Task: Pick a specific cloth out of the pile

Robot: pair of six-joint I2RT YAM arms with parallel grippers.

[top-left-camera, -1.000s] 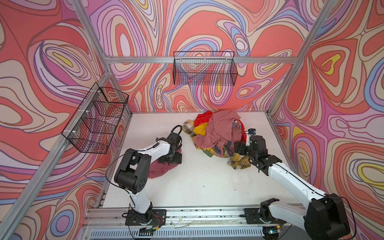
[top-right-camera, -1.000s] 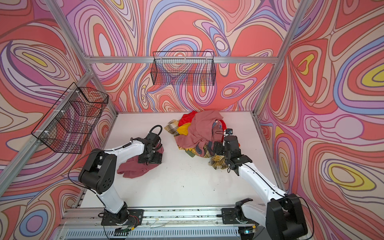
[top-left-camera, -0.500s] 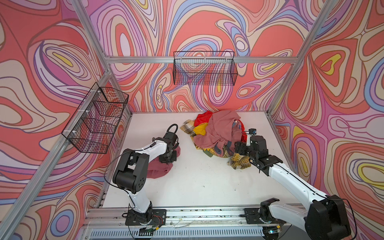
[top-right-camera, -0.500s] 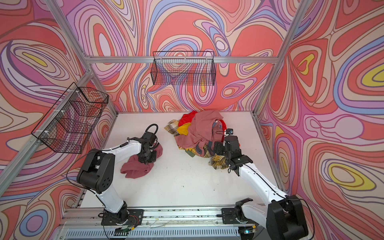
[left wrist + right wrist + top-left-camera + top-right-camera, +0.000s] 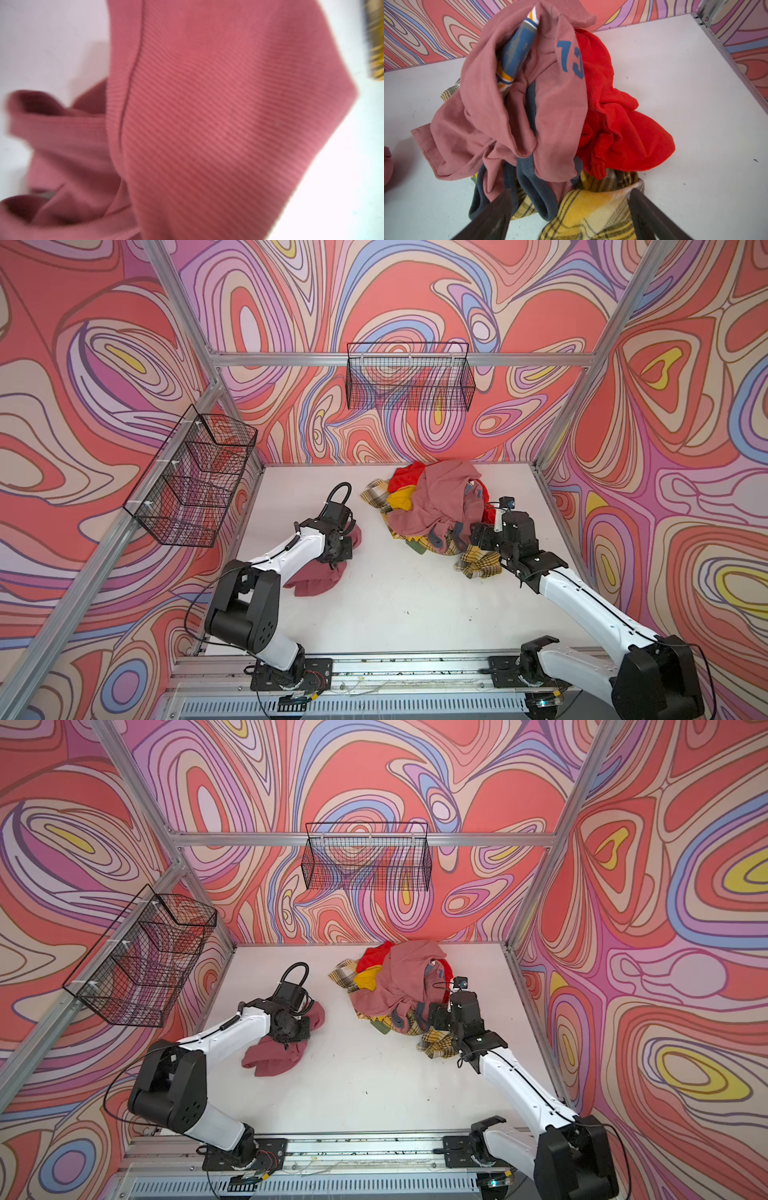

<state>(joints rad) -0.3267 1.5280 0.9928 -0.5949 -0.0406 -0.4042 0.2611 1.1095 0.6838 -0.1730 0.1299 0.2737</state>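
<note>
The ribbed panel (image 5: 316,579) hangs loose above the white tabletop, so it's too early for my left gripper to let go of the cloth. It should first carry the cloth about 16 cm outward and to the left, then open.
The cloth (image 5: 316,578) (image 5: 274,1056), plain dusty rose and ribbed, hangs above the white table left of centre, apart from the pile (image 5: 436,502) (image 5: 399,982). My left gripper (image 5: 343,549) (image 5: 297,1031) holds it up, and a fold shows beside the gripper. In the left wrist view the cloth (image 5: 207,104) hangs in loose folds and fills most of the frame, hiding the jaws. My right gripper (image 5: 478,537) (image 5: 571,193) is open at the pile's (image 5: 550,104) near edge, its fingers on either side of a yellow plaid cloth (image 5: 591,212) without closing on it.
The pile holds a large pink garment with grey-blue bands (image 5: 500,116) and a bright red cloth (image 5: 623,135). One wire basket (image 5: 409,377) hangs on the back wall, another (image 5: 195,477) on the left wall. The metal rail (image 5: 374,668) runs along the front.
My left gripper has lifted the dusty rose cloth, and the cloth now hangs from it. The right arm and the pile have not moved.
</note>
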